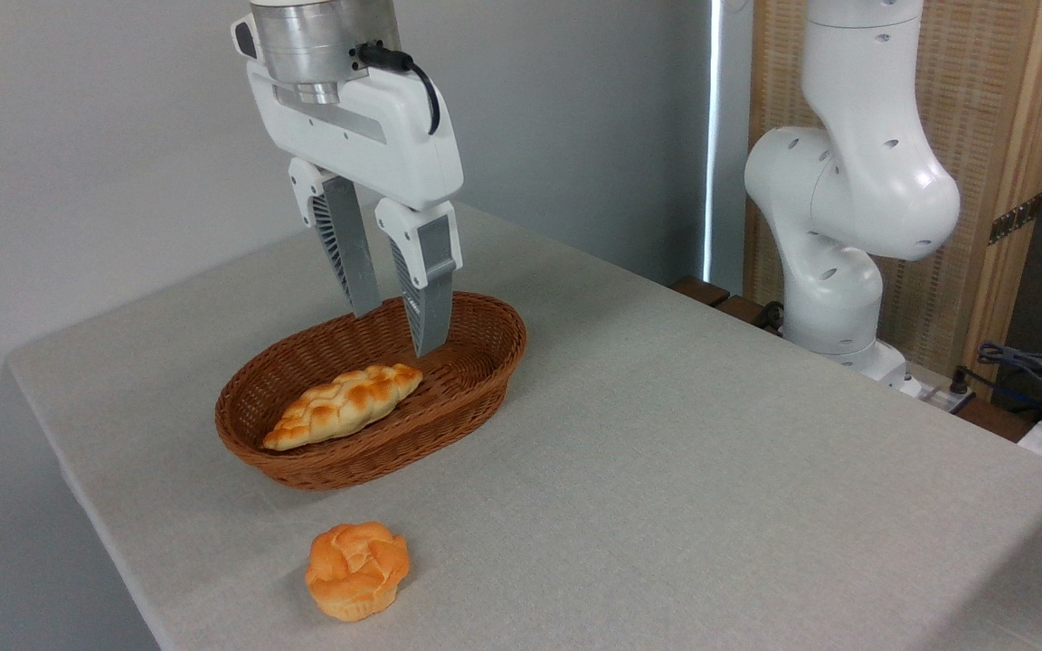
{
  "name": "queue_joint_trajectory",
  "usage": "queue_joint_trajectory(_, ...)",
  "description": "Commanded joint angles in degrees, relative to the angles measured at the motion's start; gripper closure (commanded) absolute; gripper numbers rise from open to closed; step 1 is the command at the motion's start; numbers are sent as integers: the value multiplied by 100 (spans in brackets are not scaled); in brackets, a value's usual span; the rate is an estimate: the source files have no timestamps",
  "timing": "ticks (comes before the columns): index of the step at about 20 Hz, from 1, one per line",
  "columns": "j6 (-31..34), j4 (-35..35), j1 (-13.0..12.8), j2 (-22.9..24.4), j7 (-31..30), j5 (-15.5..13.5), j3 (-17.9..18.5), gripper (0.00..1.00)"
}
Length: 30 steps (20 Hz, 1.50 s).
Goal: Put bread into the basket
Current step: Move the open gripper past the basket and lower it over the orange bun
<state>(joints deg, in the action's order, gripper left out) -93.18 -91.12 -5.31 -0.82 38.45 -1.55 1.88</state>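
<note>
The gripper grabs the knotted bun by its rounded sides next. Then the gripper adds the bun to the wicker basket (pixel 476 398).
The bread (pixel 357 570), a small round orange-golden bun with a knotted top, sits on the table near the front edge, outside the basket. The brown wicker basket (pixel 476 398) lies behind it, oval and shallow, with a long braided pale-golden loaf (pixel 343 405) resting inside. My gripper (pixel 397 333) hangs over the back of the basket, fingers pointing down and open, with nothing between them. It is well above and behind the bun.
The arm's white base (pixel 833 298) stands at the table's far right edge. Cables and a plug strip (pixel 1027 371) lie beyond that edge. A grey cloth covers the table (pixel 711 470), and a wall runs close along its left side.
</note>
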Motion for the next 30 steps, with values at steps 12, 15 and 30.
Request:
queue_joint_trajectory(12,-2632,-1741,-13,170,-154,5,233,0)
queue_joint_trajectory(15,-3108,-1953,-13,126,-171,-4,313,0)
queue_joint_trajectory(30,-4137,-2340,-13,-216,-382,-188,269,0)
